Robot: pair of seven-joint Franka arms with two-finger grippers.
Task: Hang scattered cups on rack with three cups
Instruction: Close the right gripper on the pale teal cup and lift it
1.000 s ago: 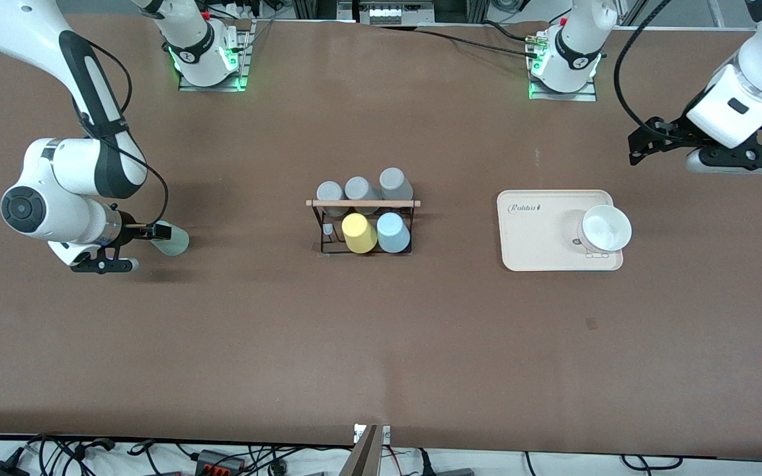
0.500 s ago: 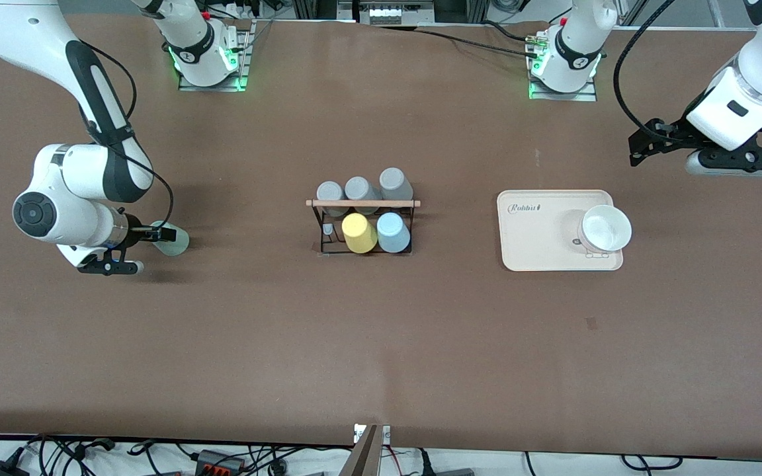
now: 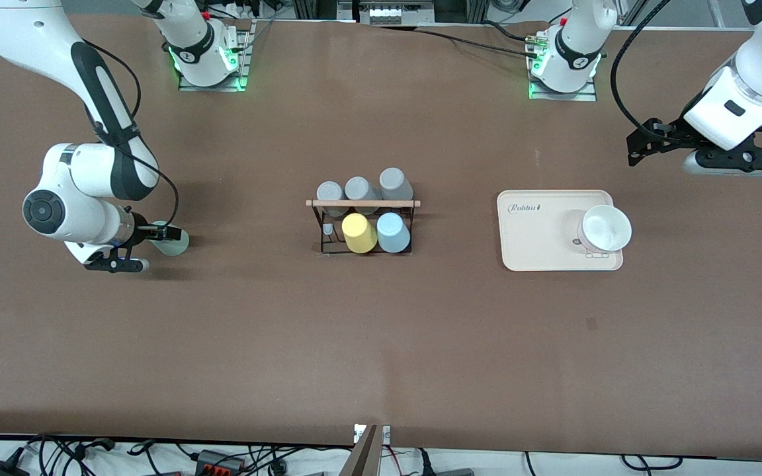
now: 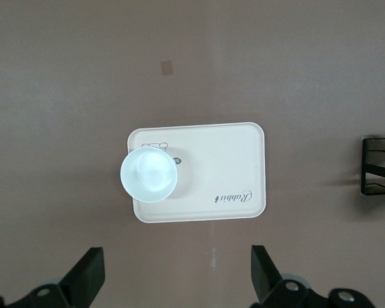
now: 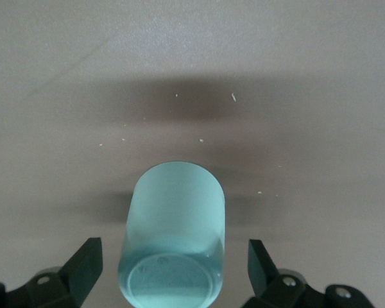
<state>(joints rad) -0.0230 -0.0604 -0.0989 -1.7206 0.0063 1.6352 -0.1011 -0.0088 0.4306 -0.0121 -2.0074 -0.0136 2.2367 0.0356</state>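
Note:
My right gripper closes on the mint green cup next, since its fingers stand on either side of the cup in the right wrist view.
The pale mint green cup [image 3: 176,246] stands upside down on the table near the right arm's end. My right gripper [image 3: 167,237] is low around it, open. In the right wrist view the cup [image 5: 173,231] lies between the two fingers [image 5: 83,268], with a gap on each side. The black wire rack [image 3: 323,246] with its wooden rod stands mid-table. It holds three grey cups [image 3: 361,190], a yellow cup [image 3: 357,233] and the light blue cup [image 3: 393,232]. My left gripper [image 3: 632,149] hangs open and empty over bare table near the left arm's end.
A cream tray [image 3: 533,231] with a white bowl [image 3: 606,228] lies between the rack and the left arm's end; both show in the left wrist view, tray [image 4: 231,160] and bowl [image 4: 149,174]. One peg beside the yellow cup is bare.
My right gripper has moved down, bringing its fingers farther around the mint cup. The cup has stayed put. The left arm has barely moved.

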